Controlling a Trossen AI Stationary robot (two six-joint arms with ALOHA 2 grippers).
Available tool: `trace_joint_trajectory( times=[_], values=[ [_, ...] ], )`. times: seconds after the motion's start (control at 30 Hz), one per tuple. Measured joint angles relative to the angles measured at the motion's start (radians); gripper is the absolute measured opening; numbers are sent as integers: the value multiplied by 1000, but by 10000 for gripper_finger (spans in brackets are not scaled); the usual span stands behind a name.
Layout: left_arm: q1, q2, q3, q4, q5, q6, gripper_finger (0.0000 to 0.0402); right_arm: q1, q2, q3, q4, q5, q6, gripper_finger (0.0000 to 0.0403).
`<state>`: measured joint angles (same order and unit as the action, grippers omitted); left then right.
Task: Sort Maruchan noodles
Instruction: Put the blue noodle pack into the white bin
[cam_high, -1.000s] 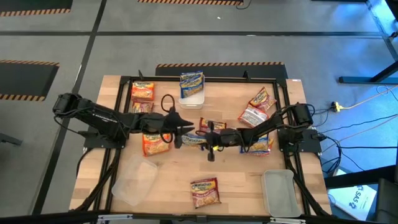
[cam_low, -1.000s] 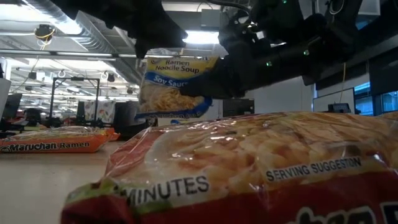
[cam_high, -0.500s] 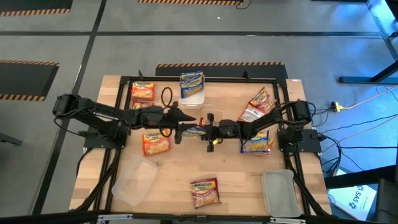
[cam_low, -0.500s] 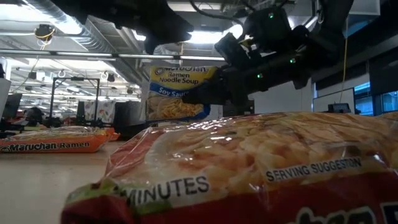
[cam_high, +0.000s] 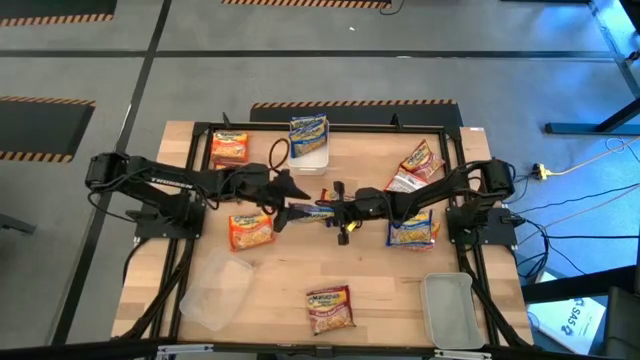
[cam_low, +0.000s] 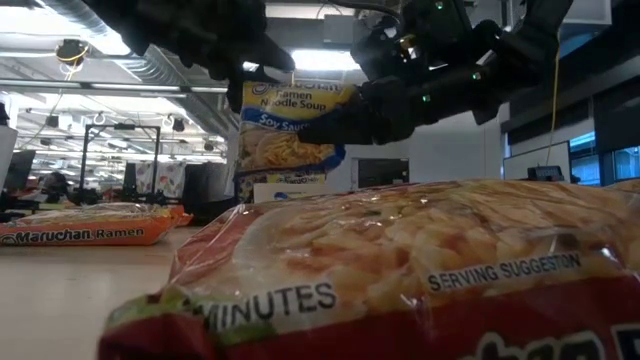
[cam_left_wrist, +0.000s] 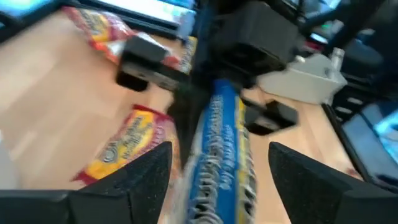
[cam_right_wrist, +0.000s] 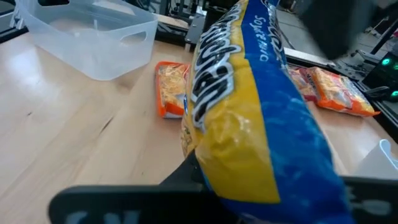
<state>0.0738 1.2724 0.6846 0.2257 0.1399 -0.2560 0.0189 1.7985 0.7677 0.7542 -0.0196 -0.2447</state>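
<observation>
My left gripper will next grab the blue packet by the packet's loose end (cam_left_wrist: 214, 193) to sort it into the white tub.
A blue Maruchan noodle packet (cam_high: 311, 210) hangs above the table's middle, upright in the low view (cam_low: 288, 130). My right gripper (cam_high: 330, 211) reaches in from the right and is shut on it. My left gripper (cam_left_wrist: 221, 149) comes from the left and is open, one finger on each side of the packet's end without a plain touch. Orange packets (cam_high: 230, 147) (cam_high: 250, 231), red packets (cam_high: 420, 158) (cam_high: 330, 308) and another blue packet (cam_high: 412, 231) lie flat on the wood. My right gripper pinches the blue packet between its two fingers at the packet's right edge (cam_low: 326, 122), about halfway up. The fingers come in roughly level from the table's right side. The packet is lifted clear of the table and stands upright, its printed face toward the near edge.
A white tub (cam_high: 309, 152) at the far middle holds two blue packets. A clear tub (cam_high: 215, 290) sits near the front left and a grey-white tub (cam_high: 448, 308) at the front right. A black frame (cam_high: 200, 130) borders the work area.
Both grippers have moved a little toward the table's far edge with the blue packet between them. The packet, tilted a second ago, now stands more upright and slightly higher in the low view.
</observation>
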Motion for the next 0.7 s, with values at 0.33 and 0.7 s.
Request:
trace_joint_trajectory(
  times=[0.33,0.7],
  values=[
    [-11,134,230,-320,36,112,259,0,0,0,3,0,5,27],
    [-11,430,719,-1016,-20,181,259,0,-1,51,-111,0,8,27]
  ],
)
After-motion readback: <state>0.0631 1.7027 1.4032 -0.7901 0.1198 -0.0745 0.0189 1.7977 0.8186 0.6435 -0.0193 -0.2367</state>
